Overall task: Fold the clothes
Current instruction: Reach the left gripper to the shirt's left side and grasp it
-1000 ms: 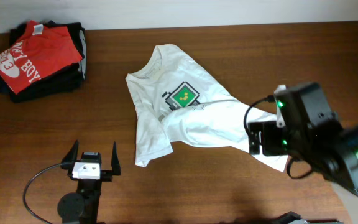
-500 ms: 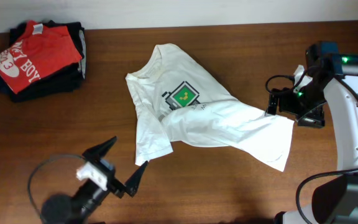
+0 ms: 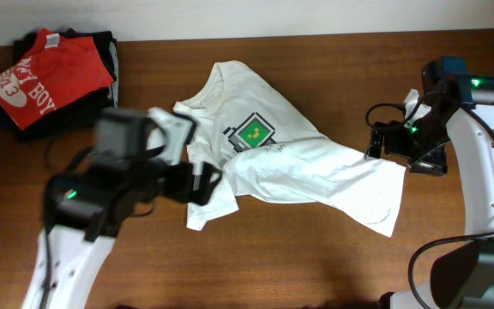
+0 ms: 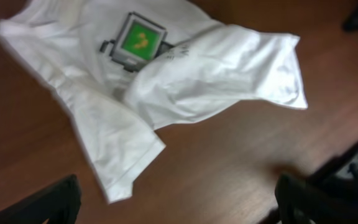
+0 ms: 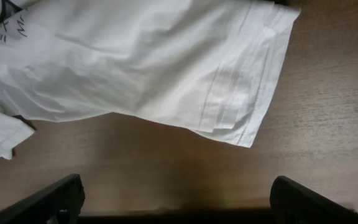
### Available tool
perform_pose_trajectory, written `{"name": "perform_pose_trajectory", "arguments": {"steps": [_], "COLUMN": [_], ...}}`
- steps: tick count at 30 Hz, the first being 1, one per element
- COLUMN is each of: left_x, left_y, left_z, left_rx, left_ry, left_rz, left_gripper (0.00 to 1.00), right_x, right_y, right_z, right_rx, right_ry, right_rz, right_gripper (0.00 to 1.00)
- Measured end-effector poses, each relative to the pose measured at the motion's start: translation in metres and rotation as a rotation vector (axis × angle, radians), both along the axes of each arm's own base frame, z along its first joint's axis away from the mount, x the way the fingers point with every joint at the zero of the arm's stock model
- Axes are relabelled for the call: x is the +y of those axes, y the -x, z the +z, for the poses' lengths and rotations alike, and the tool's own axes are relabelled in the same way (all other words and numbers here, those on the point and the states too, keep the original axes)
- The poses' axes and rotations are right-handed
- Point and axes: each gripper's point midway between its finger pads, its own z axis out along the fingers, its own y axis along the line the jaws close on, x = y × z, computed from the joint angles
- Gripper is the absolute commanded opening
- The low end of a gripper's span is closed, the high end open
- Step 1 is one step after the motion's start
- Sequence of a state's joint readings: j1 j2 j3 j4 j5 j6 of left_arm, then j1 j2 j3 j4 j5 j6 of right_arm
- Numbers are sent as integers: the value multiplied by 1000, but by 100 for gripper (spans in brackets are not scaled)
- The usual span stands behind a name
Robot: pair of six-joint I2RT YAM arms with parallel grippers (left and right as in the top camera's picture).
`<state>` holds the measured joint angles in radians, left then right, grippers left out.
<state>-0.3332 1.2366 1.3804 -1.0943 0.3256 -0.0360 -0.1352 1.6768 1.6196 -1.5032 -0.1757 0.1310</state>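
My left gripper grabs the white T-shirt's near sleeve (image 3: 211, 211) (image 4: 127, 168) next, leaving the hem for my right gripper, to spread the T-shirt for folding.
The white T-shirt (image 3: 273, 167) lies crumpled on the wooden table, its green-and-black print (image 3: 253, 131) facing up and a fold of cloth across its lower half. My left gripper (image 3: 202, 183) hovers open over the shirt's left sleeve and side. In the left wrist view its fingers are spread wide and empty (image 4: 179, 208), with the shirt (image 4: 197, 68) and print (image 4: 138, 40) ahead. My right gripper (image 3: 399, 153) is open at the shirt's right end. In the right wrist view it is empty (image 5: 182, 205) over bare wood, just short of the hem (image 5: 241, 106).
A red T-shirt with white lettering (image 3: 45, 73) lies on a pile of dark folded garments (image 3: 84, 112) at the back left. The table's back edge (image 3: 316, 34) runs just behind the white shirt. The right arm's base (image 3: 478, 275) stands at the front right.
My left arm has lifted from the front edge and swung up over the shirt's left side. My right arm lowered at the shirt's right end, then held still.
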Motion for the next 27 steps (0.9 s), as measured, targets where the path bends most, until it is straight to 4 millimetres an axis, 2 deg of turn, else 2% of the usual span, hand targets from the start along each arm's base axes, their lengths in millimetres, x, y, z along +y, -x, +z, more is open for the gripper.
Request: {"name": "perform_pose_trajectory", "arguments": {"steps": [2, 4, 5, 7, 8, 11, 15, 19, 27], "left_x": [-30, -44, -42, -38, -35, -31, -23, -18, -14], "left_y": [2, -5, -18, -28, -37, -42, -42, -46, -49], "left_z": [-17, -33, -62, -85, -117, -175, -224, -240, -240], "left_rx": [47, 85, 183, 269, 371, 536, 633, 634, 613], "left_ry": [-32, -52, -95, -125, -163, -237, -326, -356, -372], "left_rz": [-78, -90, 27, 148, 269, 442, 560, 614, 632], "left_gripper": [99, 99, 99, 99, 97, 89, 89, 69, 69], "right_x": [0, 0, 0, 0, 0, 0, 0, 0, 0], "right_y": [0, 0, 0, 2, 2, 2, 2, 2, 2], "right_z": [0, 0, 0, 0, 0, 0, 0, 0, 0], "right_rx": [-1, -1, -1, 7, 10, 10, 10, 10, 10], "right_ry": [0, 0, 0, -1, -1, -1, -1, -1, -1], "right_rz": [0, 0, 0, 0, 0, 0, 1, 0, 0], "right_gripper": [99, 99, 99, 99, 99, 99, 99, 99, 99]}}
